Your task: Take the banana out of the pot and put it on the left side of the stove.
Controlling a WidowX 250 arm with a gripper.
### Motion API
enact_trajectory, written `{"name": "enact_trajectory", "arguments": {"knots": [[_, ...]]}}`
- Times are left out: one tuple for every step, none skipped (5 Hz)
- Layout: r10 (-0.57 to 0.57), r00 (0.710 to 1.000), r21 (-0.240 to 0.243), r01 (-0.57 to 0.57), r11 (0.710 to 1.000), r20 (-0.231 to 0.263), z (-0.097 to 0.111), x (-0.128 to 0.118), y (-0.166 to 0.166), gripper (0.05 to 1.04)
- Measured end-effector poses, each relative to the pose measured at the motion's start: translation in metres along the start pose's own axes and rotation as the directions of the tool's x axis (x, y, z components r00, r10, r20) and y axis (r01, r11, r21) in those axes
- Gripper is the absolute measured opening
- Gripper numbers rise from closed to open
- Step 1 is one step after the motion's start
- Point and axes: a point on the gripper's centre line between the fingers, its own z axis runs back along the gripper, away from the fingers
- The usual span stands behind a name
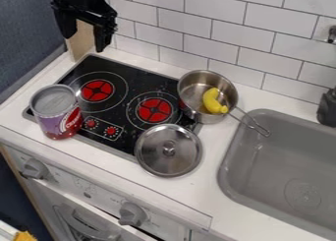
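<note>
The yellow banana (214, 101) needs to go from the pot onto the stove, so the gripper should grab it by its curved body next.
My black gripper (84, 36) hangs over the back left corner of the stove, high up near the wall, with its two fingers apart and nothing between them. The yellow banana (214, 101) lies inside the silver pot (190, 110), toward the pot's right side. That pot stands at the stove's right edge, its wire handle pointing toward the sink. The black stove (121, 114) has two red burners, and its left burner (98, 90) is bare. The gripper is well to the left of the pot and touches neither it nor the banana.
A purple and red can (59, 118) stands on the stove's front left corner. The metal lid (169, 150) lies at the front right edge of the stove. A grey sink (282, 166) is at the right, and a tiled wall (190, 23) runs behind.
</note>
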Motion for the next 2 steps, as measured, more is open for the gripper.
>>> {"name": "enact_trajectory", "arguments": {"knots": [[0.002,0.999,-0.019,-0.003,1.000,-0.034,-0.011,-0.003,-0.005,1.000],[0.017,0.999,-0.065,-0.021,0.998,-0.050,-0.007,0.003,-0.030,1.000]]}}
